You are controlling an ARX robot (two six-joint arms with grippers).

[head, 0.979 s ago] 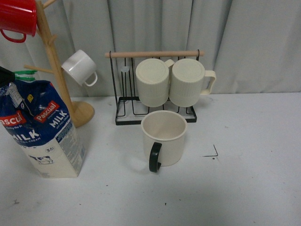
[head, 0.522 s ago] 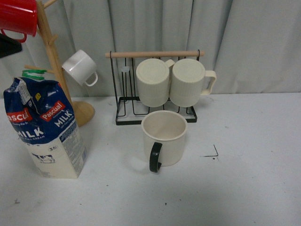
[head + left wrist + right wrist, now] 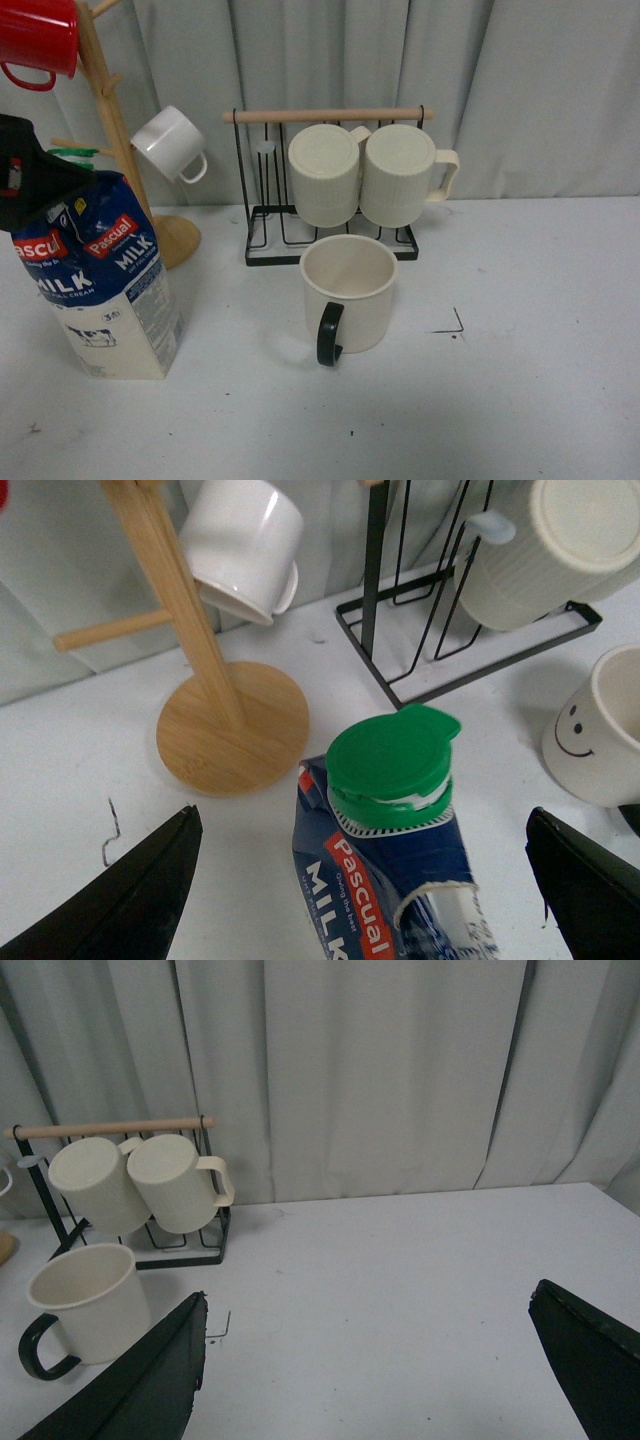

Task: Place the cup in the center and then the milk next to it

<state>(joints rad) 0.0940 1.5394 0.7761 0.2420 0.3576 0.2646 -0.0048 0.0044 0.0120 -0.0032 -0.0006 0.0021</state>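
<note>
My left gripper grabs the carton by its green-capped top next, to set the milk beside the cup in the center.
The cup, wide and cream with a black handle turned toward me, stands upright on the white table in front of the wire rack. The milk, a blue-and-white Pascual carton with a green cap, stands upright at the left, well apart from the cup. My left gripper is open at the carton's top. In the left wrist view its fingers stand wide on either side of the milk, not touching it. The cup's smiley face shows there. My right gripper is open and empty over bare table, right of the cup.
A wooden mug tree at the back left carries a red mug and a small white cup. A black wire rack behind the cup holds two ribbed cream mugs. A black corner mark is on the table.
The milk went from tilted to upright and has stayed put since. My left gripper moved off it, then came back to its top.
</note>
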